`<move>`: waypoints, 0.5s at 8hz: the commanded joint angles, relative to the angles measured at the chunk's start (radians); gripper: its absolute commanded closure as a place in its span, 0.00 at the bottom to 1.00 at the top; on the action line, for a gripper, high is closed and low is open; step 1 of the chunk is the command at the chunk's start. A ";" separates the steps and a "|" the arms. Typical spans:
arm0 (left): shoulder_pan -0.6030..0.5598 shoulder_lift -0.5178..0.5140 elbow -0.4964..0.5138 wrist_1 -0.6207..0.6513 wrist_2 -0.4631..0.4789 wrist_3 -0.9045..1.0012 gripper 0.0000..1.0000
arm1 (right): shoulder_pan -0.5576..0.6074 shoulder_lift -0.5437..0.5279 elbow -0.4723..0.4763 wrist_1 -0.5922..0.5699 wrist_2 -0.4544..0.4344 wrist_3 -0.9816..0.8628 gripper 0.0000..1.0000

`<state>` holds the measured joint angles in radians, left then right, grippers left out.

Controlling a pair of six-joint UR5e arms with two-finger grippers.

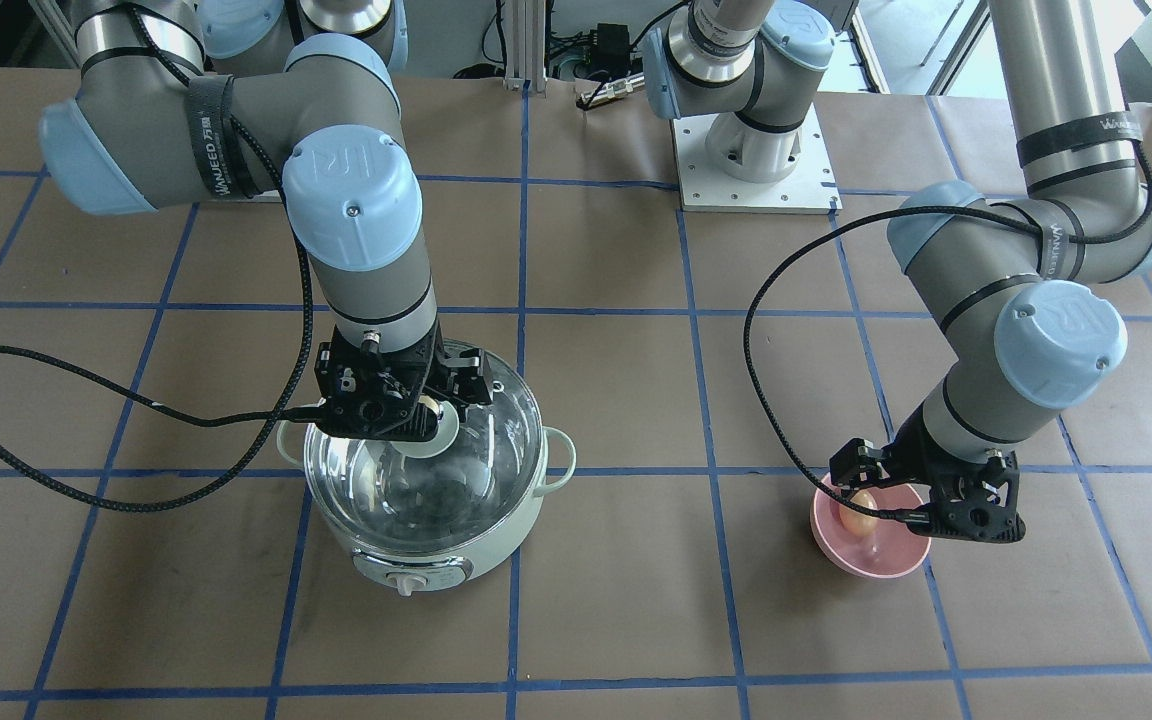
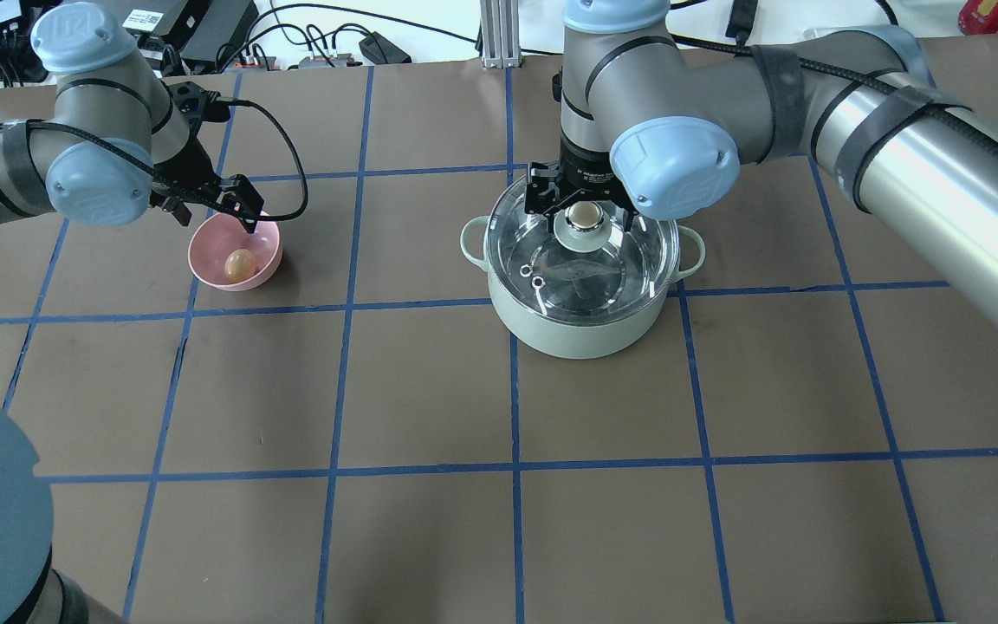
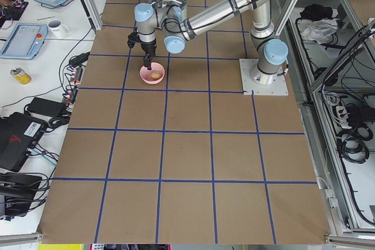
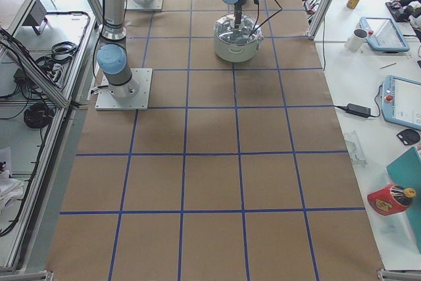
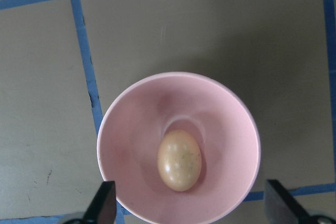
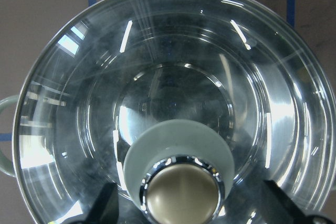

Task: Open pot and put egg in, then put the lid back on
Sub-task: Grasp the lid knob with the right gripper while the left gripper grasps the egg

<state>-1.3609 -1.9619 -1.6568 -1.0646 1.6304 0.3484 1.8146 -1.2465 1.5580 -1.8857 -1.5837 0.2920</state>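
My right gripper grabs the lid's narrow brass knob next, since the glass lid spreads far wider than my fingers open.
The mint-green pot stands at mid-table with the clear glass lid resting on it. My right gripper is open just above the lid. Its fingers stand on either side of the brass knob without closing on it. The tan egg lies in the pink bowl, also seen in the overhead view. My left gripper is open and empty, straight over the bowl, its fingertips well above the rim.
The table is covered in brown paper with a blue tape grid. The right arm's base plate sits at the robot side. A black cable loops over the table beside the pot. Open paper lies between pot and bowl.
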 commanded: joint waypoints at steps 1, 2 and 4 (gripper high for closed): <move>0.032 -0.052 -0.001 0.008 -0.003 0.032 0.00 | 0.000 0.001 -0.001 -0.003 0.008 -0.005 0.32; 0.036 -0.057 -0.003 0.009 -0.003 0.032 0.00 | 0.000 0.001 -0.002 -0.003 0.008 -0.004 0.32; 0.036 -0.081 -0.023 0.009 -0.009 0.031 0.00 | 0.000 0.001 -0.006 -0.003 0.010 -0.001 0.31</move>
<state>-1.3279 -2.0216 -1.6637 -1.0563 1.6260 0.3783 1.8147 -1.2456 1.5546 -1.8876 -1.5756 0.2893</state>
